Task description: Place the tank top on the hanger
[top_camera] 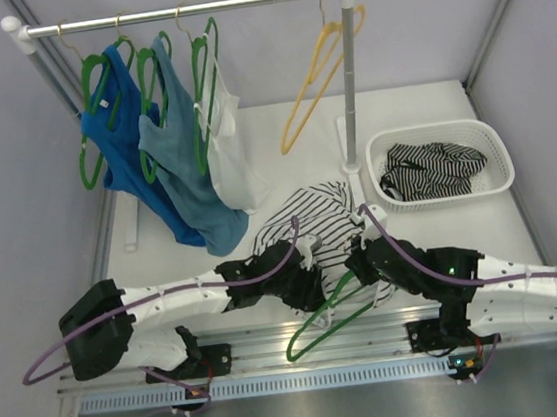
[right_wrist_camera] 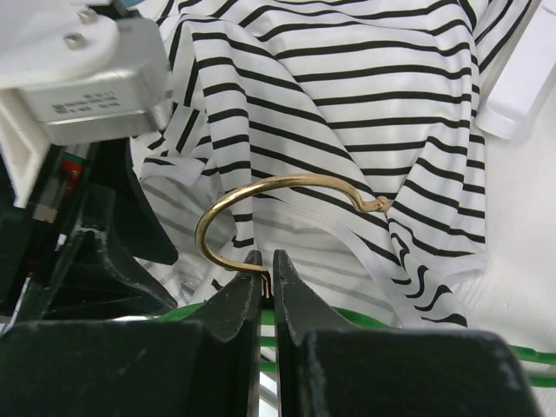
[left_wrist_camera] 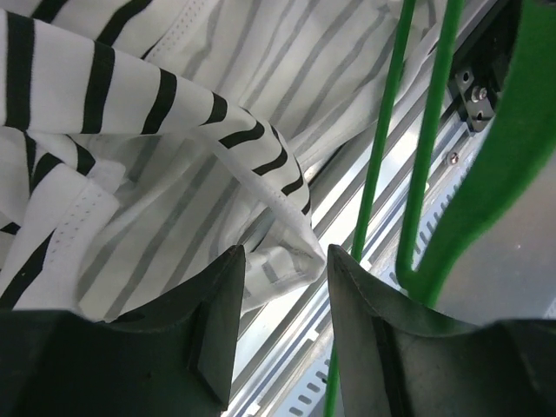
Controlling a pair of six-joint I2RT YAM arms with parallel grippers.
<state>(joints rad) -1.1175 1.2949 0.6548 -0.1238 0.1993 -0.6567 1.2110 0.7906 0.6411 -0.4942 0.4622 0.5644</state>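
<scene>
My left gripper pinches the tank top's white hem (left_wrist_camera: 306, 255) beside the hanger's green rods next, to draw the tank top over the hanger's end.
The tank top (top_camera: 319, 214), white with thin black stripes, lies crumpled on the table between the two arms. It fills the left wrist view (left_wrist_camera: 130, 130) and the right wrist view (right_wrist_camera: 365, 95). The green hanger (top_camera: 322, 326) is held up above the near edge, partly over the top. My right gripper (top_camera: 361, 259) (right_wrist_camera: 268, 262) is shut on the stem of the hanger's brass hook (right_wrist_camera: 287, 179). My left gripper (top_camera: 308, 267) (left_wrist_camera: 287, 256) is open, with the top's white hem just beyond its tips. The hanger's green rods (left_wrist_camera: 382, 156) run to its right.
A clothes rail (top_camera: 185, 10) at the back holds green hangers with blue (top_camera: 120, 146), teal (top_camera: 187, 158) and white (top_camera: 232, 153) tops, and an empty yellow hanger (top_camera: 318, 73). Its post (top_camera: 348, 90) stands centre right. A white basket (top_camera: 491, 134) holds a dark striped garment (top_camera: 435, 168).
</scene>
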